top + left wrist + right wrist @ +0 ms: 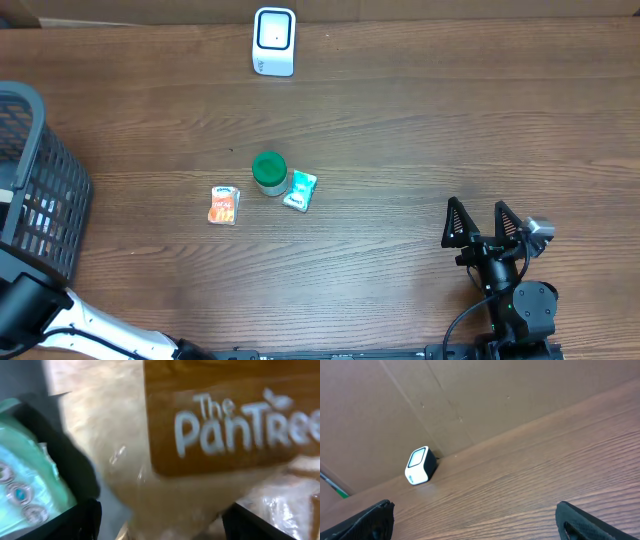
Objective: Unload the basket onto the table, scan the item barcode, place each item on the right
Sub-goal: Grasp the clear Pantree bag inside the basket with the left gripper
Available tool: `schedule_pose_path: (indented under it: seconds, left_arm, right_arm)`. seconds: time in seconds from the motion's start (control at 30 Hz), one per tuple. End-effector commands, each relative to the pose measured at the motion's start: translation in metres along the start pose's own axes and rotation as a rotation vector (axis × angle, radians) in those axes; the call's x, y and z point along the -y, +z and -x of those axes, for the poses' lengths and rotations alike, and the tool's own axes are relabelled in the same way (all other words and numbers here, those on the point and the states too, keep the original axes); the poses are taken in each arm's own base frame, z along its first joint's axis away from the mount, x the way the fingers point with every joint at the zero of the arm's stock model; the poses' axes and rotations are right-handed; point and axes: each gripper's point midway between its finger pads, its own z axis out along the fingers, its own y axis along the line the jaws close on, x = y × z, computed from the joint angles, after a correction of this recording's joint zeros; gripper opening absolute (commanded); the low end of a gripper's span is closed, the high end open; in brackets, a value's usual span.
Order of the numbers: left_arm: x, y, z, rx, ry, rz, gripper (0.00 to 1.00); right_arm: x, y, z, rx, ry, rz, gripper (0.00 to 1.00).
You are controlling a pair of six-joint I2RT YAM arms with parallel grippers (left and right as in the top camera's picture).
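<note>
The bag's lower end (167,518) sits down between both fingers, level with its sides, so closing now would catch it: my left gripper needs to close on the bag.
The white barcode scanner (274,41) stands at the table's far edge and also shows in the right wrist view, scanner (419,465). In the left wrist view a tan bagged item with a brown "The PanTree" label (225,435) fills the frame, very close and blurred. My left gripper (165,522) is open with the bag's lower end between its fingers; a grey gap shows beside the left finger (87,520). Overhead, the left gripper is hidden at the basket (40,190). My right gripper (483,222) stands open and holds nothing at the front right.
A green-lidded jar (269,172), a teal packet (300,190) and an orange packet (224,205) lie mid-table. Another teal-green packet (25,490) sits left of the left gripper. A cardboard wall (495,395) backs the table behind the scanner.
</note>
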Motion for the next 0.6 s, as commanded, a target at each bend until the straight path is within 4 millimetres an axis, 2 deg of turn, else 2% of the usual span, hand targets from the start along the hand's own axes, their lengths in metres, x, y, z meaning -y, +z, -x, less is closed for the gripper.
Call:
schedule_pose_path:
  seconds: [0.0, 0.2, 0.27, 0.33, 0.4, 0.57]
  left_arm:
    - [-0.0128, 0.0298, -0.0098, -0.052, 0.024, 0.083, 0.75]
    - [-0.0116, 0.0308, -0.0088, -0.049, 0.025, 0.078, 0.50]
    - [-0.0114, 0.0308, -0.0090, -0.051, 0.032, 0.077, 0.33]
    - [-0.0117, 0.0307, -0.0105, -0.058, 0.035, 0.077, 0.22]
    - [-0.0130, 0.0304, -0.0130, -0.068, 0.037, 0.082, 0.06]
    - [-0.0158, 0.0269, -0.0177, -0.087, 0.039, 0.091, 0.04]
  right_arm:
    - [-0.0020, -0.0001, -0.0011, 0.002, -0.004, 0.012, 1.00]
    - [-0.0020, -0.0001, -0.0011, 0.002, -0.004, 0.012, 1.00]
    - [-0.0020, -0.0001, -0.0011, 0.002, -0.004, 0.012, 1.00]
    - [-0.0020, -0.0001, -0.0011, 0.002, -0.004, 0.012, 1.00]
    - [-0.0020, -0.0001, -0.0011, 0.002, -0.004, 0.012, 1.00]
    - [-0.0020, -0.0001, -0.0011, 0.002, -0.004, 0.012, 1.00]
